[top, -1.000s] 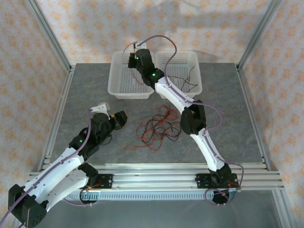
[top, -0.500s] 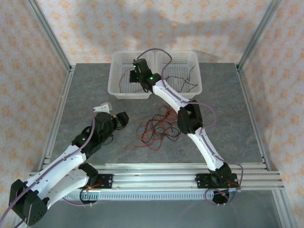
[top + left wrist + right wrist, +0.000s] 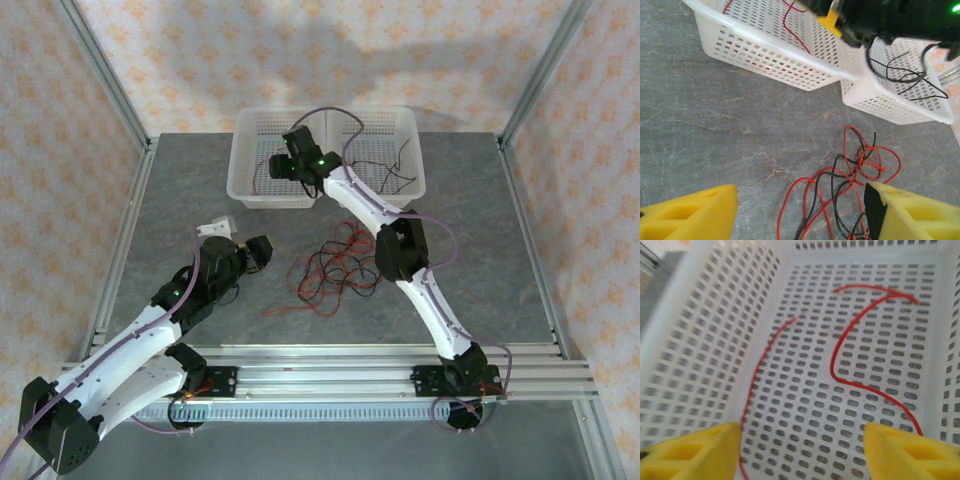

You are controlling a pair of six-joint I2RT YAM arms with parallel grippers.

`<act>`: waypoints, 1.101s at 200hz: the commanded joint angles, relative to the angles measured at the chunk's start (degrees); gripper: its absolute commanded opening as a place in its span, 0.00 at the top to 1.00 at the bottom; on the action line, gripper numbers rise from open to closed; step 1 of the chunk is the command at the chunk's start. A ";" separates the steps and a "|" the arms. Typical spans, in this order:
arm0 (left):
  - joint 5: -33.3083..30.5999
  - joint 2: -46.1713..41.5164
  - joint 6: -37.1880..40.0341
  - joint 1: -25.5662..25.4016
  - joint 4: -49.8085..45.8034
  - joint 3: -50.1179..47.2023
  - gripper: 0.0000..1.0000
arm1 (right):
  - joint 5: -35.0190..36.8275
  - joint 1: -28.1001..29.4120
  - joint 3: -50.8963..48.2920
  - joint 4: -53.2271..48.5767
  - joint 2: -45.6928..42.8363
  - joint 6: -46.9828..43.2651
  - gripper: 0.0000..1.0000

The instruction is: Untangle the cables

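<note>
To pull a red cable free, my left gripper will next grip its outer loop at the tangle's edge (image 3: pixel 791 187), leaving the black cables.
A tangle of red and black cables (image 3: pixel 335 270) lies on the grey table between the arms; it appears in the left wrist view as the cables (image 3: pixel 850 175). My left gripper (image 3: pixel 257 250) hangs open just left of the tangle, its yellow fingers (image 3: pixel 910 212) spread with the nearest loops between them, touching nothing. My right gripper (image 3: pixel 281 165) is open low inside the left white basket (image 3: pixel 240 185). Two loose red cables (image 3: pixel 865 385) lie on that basket's floor, none between the right gripper (image 3: pixel 802 450) jaws. Black cables (image 3: pixel 385 170) lie in the right basket (image 3: pixel 417 150).
The two white perforated baskets stand side by side at the back of the table, the right arm stretched diagonally over the tangle's right side. Metal frame posts and patterned walls surround the table; an aluminium rail (image 3: pixel 330 375) runs along the near edge.
The right gripper dropped lower into the left basket and opened, leaving a red cable on the basket floor. The left arm shifted slightly.
</note>
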 commanded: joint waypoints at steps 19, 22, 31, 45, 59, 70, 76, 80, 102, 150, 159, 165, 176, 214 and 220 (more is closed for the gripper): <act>0.48 1.38 -1.47 -0.73 -0.55 0.96 0.31 | 0.87 -0.19 1.45 -3.05 -10.48 0.60 0.27; 0.68 1.65 -1.51 -0.76 -0.61 0.93 0.31 | 0.89 -0.19 1.45 -3.38 -10.82 0.68 0.27; 1.30 2.51 -1.69 -0.71 -0.65 0.88 0.31 | 0.97 -0.21 1.30 -4.24 -12.10 0.88 0.27; 2.12 4.01 -2.08 -1.04 -0.81 0.84 0.31 | 1.02 -0.13 0.73 -5.61 -14.04 1.30 0.27; 2.49 5.65 -2.35 -1.61 -0.77 0.83 0.31 | 1.10 -0.10 -0.84 -6.45 -16.55 1.51 0.27; 2.83 7.23 -2.48 -2.00 -1.15 1.12 0.31 | 1.39 0.03 -2.76 -6.64 -18.91 1.56 0.28; 2.94 8.23 -2.51 -2.31 -1.44 1.40 0.31 | 1.37 0.08 -4.21 -6.61 -20.24 1.57 0.29; 3.09 8.94 -2.57 -2.51 -1.64 1.65 0.31 | 1.42 0.18 -5.15 -6.65 -21.21 1.58 0.29; 4.25 13.47 -2.57 -3.47 -3.38 3.36 0.32 | 1.64 0.43 -11.57 -5.85 -26.66 1.21 0.30; 5.43 24.27 -1.70 -7.82 -6.55 8.27 0.36 | 2.96 0.63 -28.49 -1.84 -38.97 1.09 0.30; 5.23 26.32 -1.61 -8.43 -7.41 9.25 0.37 | 3.43 0.69 -32.11 -0.65 -41.22 1.25 0.30; 5.02 27.63 -1.52 -8.71 -8.04 9.84 0.38 | 3.60 0.61 -34.43 0.10 -42.87 1.41 0.30; 4.73 29.93 -1.35 -9.17 -8.94 10.75 0.39 | 4.07 0.68 -38.61 1.47 -45.67 1.62 0.30; 3.46 35.85 -1.52 -9.99 -10.35 13.06 0.43 | 5.56 0.60 -50.64 4.71 -53.75 2.51 0.30; 3.09 36.68 -1.52 -10.01 -10.70 13.48 0.44 | 5.72 0.64 -52.12 5.05 -54.80 2.59 0.30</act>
